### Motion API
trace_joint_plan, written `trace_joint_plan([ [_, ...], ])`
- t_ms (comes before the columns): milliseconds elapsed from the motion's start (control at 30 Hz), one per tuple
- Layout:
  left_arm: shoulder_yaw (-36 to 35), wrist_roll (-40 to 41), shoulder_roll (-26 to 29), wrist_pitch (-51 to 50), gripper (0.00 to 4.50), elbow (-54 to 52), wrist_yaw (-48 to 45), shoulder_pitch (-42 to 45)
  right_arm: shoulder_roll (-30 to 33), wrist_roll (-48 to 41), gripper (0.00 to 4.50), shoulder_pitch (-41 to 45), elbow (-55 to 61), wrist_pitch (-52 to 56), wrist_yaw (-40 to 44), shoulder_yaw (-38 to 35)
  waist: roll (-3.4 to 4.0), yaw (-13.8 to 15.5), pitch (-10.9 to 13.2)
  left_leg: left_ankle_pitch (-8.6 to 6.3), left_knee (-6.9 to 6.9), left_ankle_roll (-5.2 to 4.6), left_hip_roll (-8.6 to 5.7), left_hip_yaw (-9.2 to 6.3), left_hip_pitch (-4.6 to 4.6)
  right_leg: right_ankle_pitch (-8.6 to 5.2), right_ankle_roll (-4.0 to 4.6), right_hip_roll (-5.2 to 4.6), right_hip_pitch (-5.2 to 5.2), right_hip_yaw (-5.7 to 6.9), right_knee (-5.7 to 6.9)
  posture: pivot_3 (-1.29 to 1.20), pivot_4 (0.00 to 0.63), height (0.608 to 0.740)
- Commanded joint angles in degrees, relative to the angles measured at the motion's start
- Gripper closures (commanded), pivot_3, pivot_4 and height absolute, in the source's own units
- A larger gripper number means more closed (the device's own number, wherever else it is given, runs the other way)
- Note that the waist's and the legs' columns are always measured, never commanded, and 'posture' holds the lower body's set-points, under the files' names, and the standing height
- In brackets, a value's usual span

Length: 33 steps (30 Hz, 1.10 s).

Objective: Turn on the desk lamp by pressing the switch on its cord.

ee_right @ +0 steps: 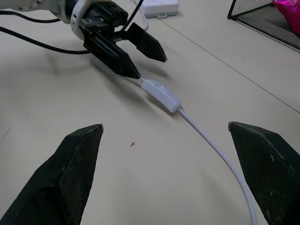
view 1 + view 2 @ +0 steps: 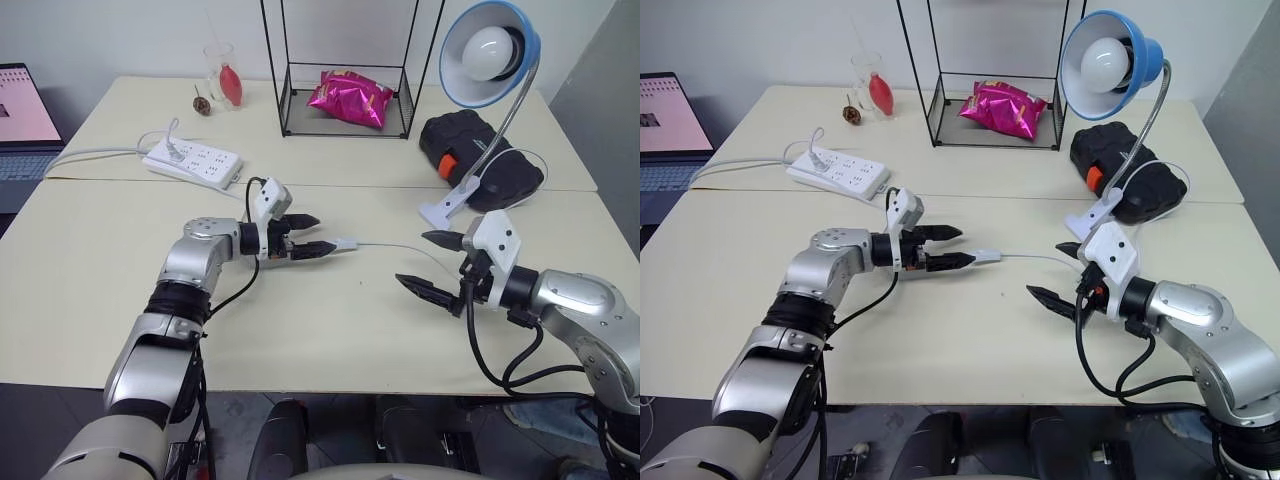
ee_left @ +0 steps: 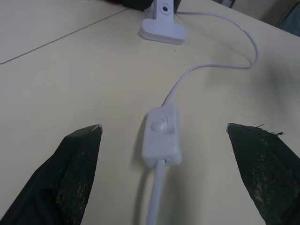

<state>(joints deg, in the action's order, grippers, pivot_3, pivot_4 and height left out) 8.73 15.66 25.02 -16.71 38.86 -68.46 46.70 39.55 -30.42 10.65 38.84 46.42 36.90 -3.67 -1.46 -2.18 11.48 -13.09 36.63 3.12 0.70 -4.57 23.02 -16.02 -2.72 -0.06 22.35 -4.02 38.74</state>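
The switch's rocker (image 3: 160,125) faces up and the cord leaves both ends of the switch. My left gripper grabs the switch by its flat long sides next.
The desk lamp (image 2: 490,55), with its blue-rimmed shade and white bulb, stands at the back right on a white clamp base (image 2: 447,205). Its thin white cord (image 2: 400,248) runs left across the table to the small white switch (image 2: 345,243). My left gripper (image 2: 325,234) is open and points right, its lower fingertip just at the switch's left end. In the left wrist view the switch (image 3: 161,136) lies between the spread fingers, rocker facing up. My right gripper (image 2: 412,258) is open, facing left, a short way right of the switch (image 1: 161,95) and above the cord.
A white power strip (image 2: 193,163) lies at the back left. A wire rack (image 2: 283,105) holds a pink bag (image 2: 350,98). A black case (image 2: 480,150) sits behind the lamp's base. A glass (image 2: 222,72) and a laptop (image 2: 20,110) are further back left.
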Motion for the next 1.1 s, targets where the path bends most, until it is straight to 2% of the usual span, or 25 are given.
trace_joint_plan([
  [33,1.0,-1.88,-1.05,2.17,0.06,3.12,-3.39,2.29,0.13,-1.79,0.0,0.09,3.7,1.39,-1.77,-2.24,0.0,-0.02,0.0,0.0,0.0,0.0,0.0,0.0,0.0,0.0,0.0,0.0,0.0,0.0,0.0,0.0,0.15,0.74],
  [500,1.6,-6.67,-3.62,2.19,0.06,10.93,-6.08,5.89,-0.03,-3.93,0.0,-0.19,5.23,2.77,-4.46,-2.5,-0.01,0.22,0.0,0.0,0.01,-0.01,0.0,-0.03,0.0,0.0,-0.02,0.01,0.0,0.02,0.04,0.0,0.15,0.74],
  [600,1.29,-7.03,-4.25,2.81,0.52,11.61,-5.56,5.94,0.14,-3.99,0.0,-0.19,5.17,2.66,-4.57,-2.37,-0.01,0.27,0.0,0.0,0.01,-0.01,0.0,-0.03,0.0,0.0,-0.02,0.0,0.0,0.02,0.04,0.0,0.15,0.74],
  [667,0.92,-7.24,-4.59,3.11,1.05,12.04,-5.09,6.08,0.24,-3.96,0.0,-0.23,5.14,2.61,-4.6,-2.3,-0.01,0.29,0.0,0.0,0.01,-0.01,0.0,-0.03,0.01,0.0,-0.02,0.0,0.0,0.01,0.04,0.0,0.15,0.74],
  [800,0.72,-7.78,-4.94,4.04,1.74,12.68,-4.55,6.29,0.25,-3.95,0.0,-0.18,5.2,2.65,-4.67,-2.17,-0.01,0.27,0.0,0.0,0.01,0.0,0.0,-0.04,0.0,0.0,-0.02,0.0,0.0,0.02,0.04,0.0,0.15,0.74],
  [1033,1.15,-9.42,-4.94,8.1,3.39,11.54,-4.52,5.19,-0.13,-3.53,0.0,-0.44,4.96,2.1,-4.81,-1.64,-0.01,0.28,0.0,0.0,0.01,-0.01,0.0,-0.04,0.0,0.0,-0.02,0.0,0.0,0.02,0.05,0.0,0.15,0.74],
  [1100,0.78,-9.44,-4.84,9.27,3.42,9.89,-4.38,4.5,-0.41,-3.62,0.0,-0.48,4.77,1.97,-4.95,-1.89,-0.01,0.28,0.0,0.0,0.01,-0.01,0.0,-0.04,0.01,0.0,-0.02,0.0,0.0,0.01,0.05,0.0,0.15,0.74],
])
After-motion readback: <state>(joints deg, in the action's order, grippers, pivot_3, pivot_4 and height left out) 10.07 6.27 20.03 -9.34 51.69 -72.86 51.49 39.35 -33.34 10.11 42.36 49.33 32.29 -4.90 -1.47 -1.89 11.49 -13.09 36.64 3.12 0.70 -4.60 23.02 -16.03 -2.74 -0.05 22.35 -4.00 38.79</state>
